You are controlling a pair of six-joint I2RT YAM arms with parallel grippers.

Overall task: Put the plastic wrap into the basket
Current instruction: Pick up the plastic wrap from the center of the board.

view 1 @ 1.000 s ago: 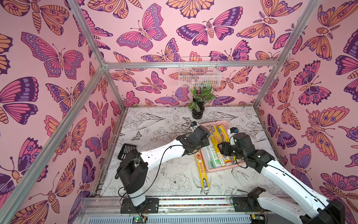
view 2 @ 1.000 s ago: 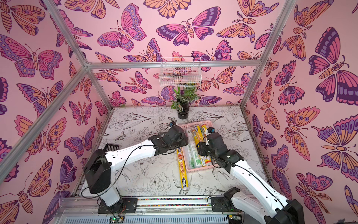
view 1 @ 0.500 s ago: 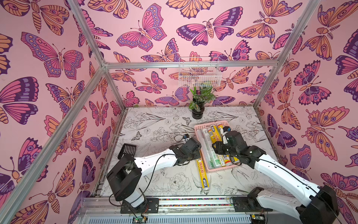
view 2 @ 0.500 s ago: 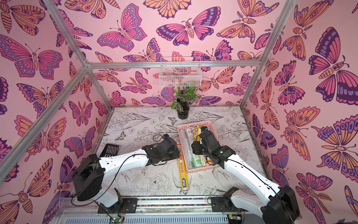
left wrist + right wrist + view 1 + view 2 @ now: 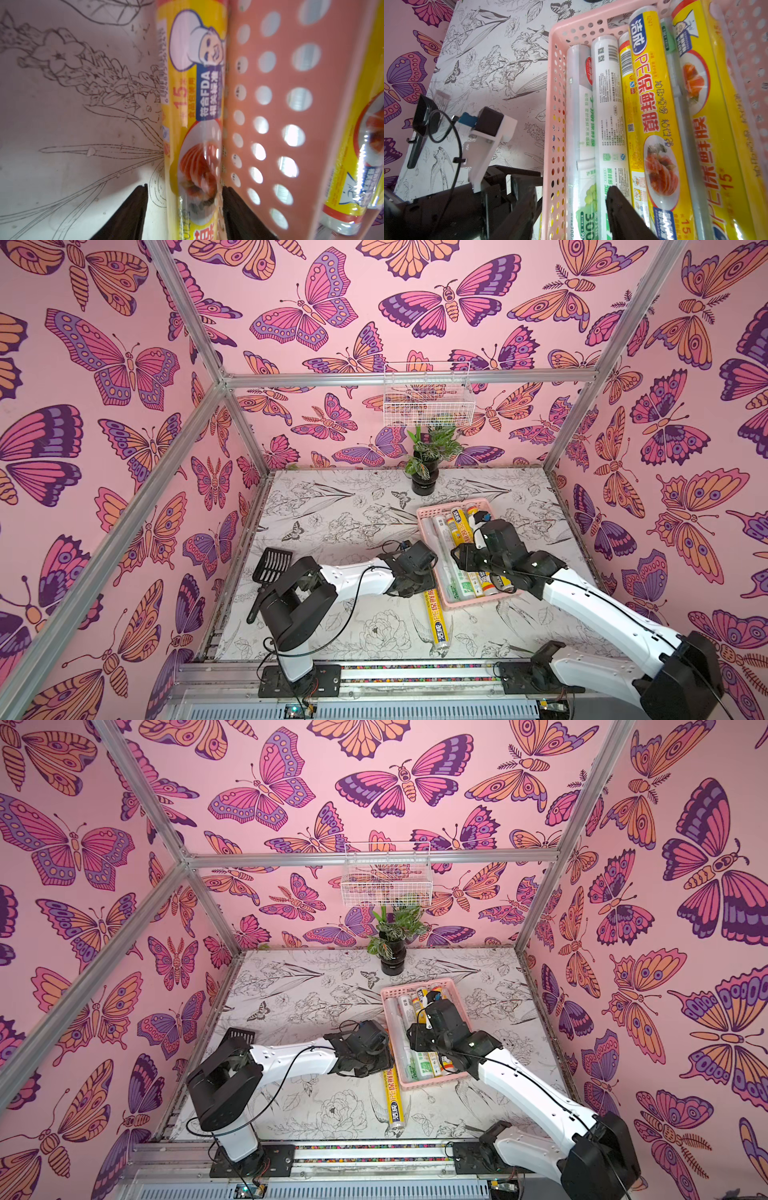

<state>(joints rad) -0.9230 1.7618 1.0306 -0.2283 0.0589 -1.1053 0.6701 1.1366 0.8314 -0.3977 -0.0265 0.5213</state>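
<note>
My left gripper grabs the yellow plastic wrap roll's long sides from above next, to lay the roll lengthwise into the basket.
The pink basket [image 5: 453, 506] [image 5: 419, 984] stands right of centre and holds several rolls of plastic wrap, yellow [image 5: 648, 104] and silvery-white [image 5: 581, 124]. One yellow roll [image 5: 437, 622] [image 5: 394, 1102] [image 5: 195, 104] lies on the table, flat against the basket's left wall [image 5: 280, 79]. My left gripper [image 5: 417, 574] [image 5: 185, 187] is open and low over that roll's far end. One finger is on each side, with a gap on the table side. My right gripper [image 5: 465, 556] [image 5: 571, 187] is open astride the left wall [image 5: 550, 145]. It has one finger outside the wall and one over the silvery rolls.
A black slotted scoop [image 5: 272, 564] [image 5: 423, 116] lies near the left wall, behind my left arm. A potted plant [image 5: 426, 477] stands at the back, just behind the basket. A white wire basket [image 5: 428, 402] hangs on the back wall. The two wrists are close together beside the basket.
My left gripper pulled back from the basket's far end, came down over the loose roll and widened its jaws. My right gripper slid a little to the left above the rolls in the basket.
</note>
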